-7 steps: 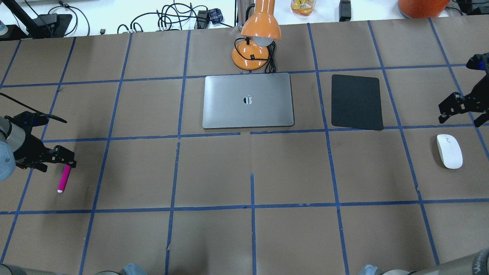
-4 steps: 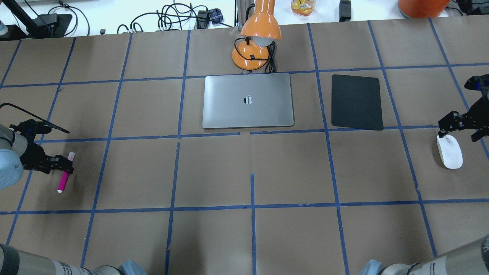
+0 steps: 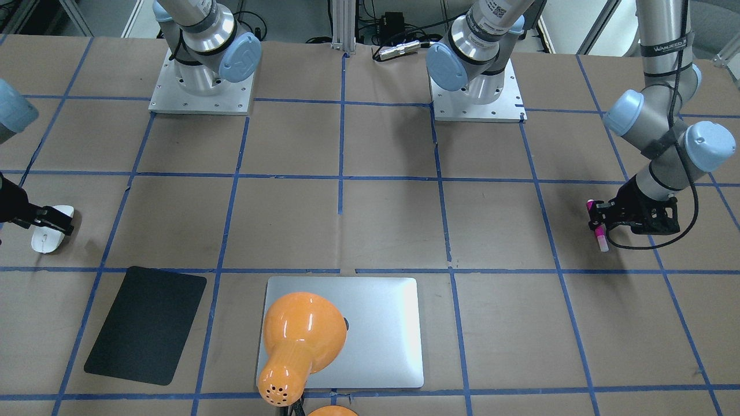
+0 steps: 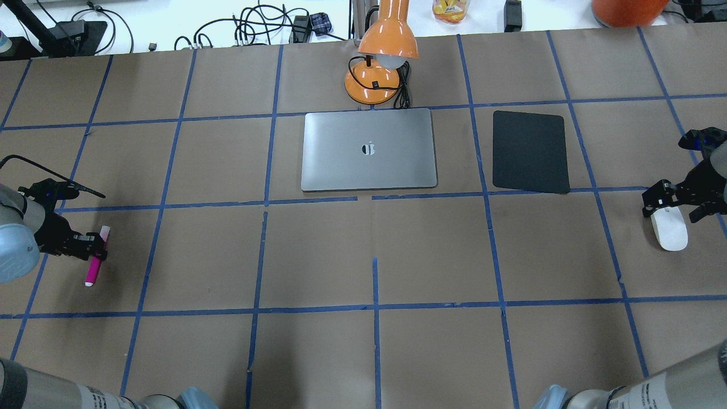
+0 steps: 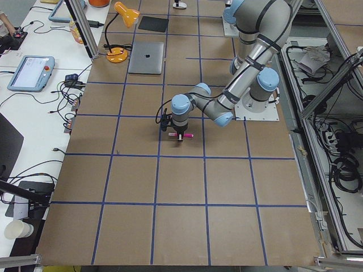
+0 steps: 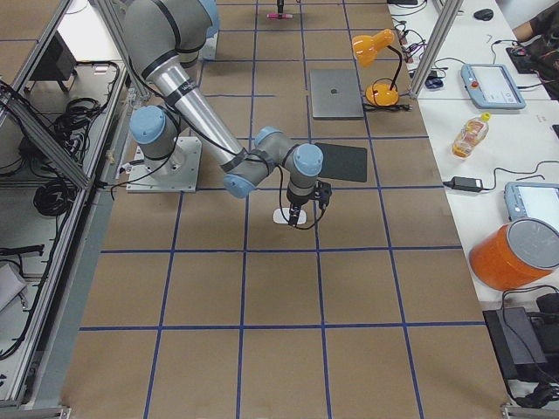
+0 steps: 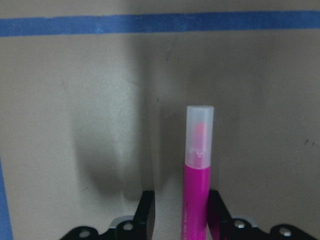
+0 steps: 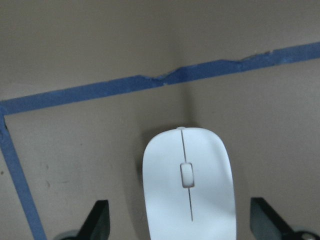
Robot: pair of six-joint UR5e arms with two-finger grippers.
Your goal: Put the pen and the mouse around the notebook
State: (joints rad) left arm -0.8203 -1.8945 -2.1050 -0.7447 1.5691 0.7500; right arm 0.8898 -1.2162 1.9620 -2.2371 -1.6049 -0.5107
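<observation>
I next need to grab the white mouse by its long sides with my right gripper, so that I can set it beside the notebook on the black mat (image 3: 145, 325).
The magenta pen (image 4: 92, 270) lies on the brown paper at the table's left edge, its pale cap (image 7: 200, 132) pointing away from the wrist. My left gripper (image 4: 96, 247) is down over the pen and closing. One finger (image 7: 216, 212) is against the barrel and the other stands a little off. The white mouse (image 4: 670, 230) sits at the right edge. My right gripper (image 4: 673, 207) is wide open and straddles the mouse (image 8: 187, 190) without touching it. The silver notebook (image 4: 369, 150) lies shut at the middle back, far from both.
An orange desk lamp (image 4: 380, 62) stands right behind the notebook and leans over it. A black mat (image 4: 531, 150) lies to the notebook's right. Blue tape lines grid the brown paper. Both arm bases (image 3: 199, 86) are at the robot's edge.
The left gripper dropped onto the pen, whose pale cap now shows past the fingers. The right gripper came down and toward the robot, from beside the mat's row to over the mouse.
</observation>
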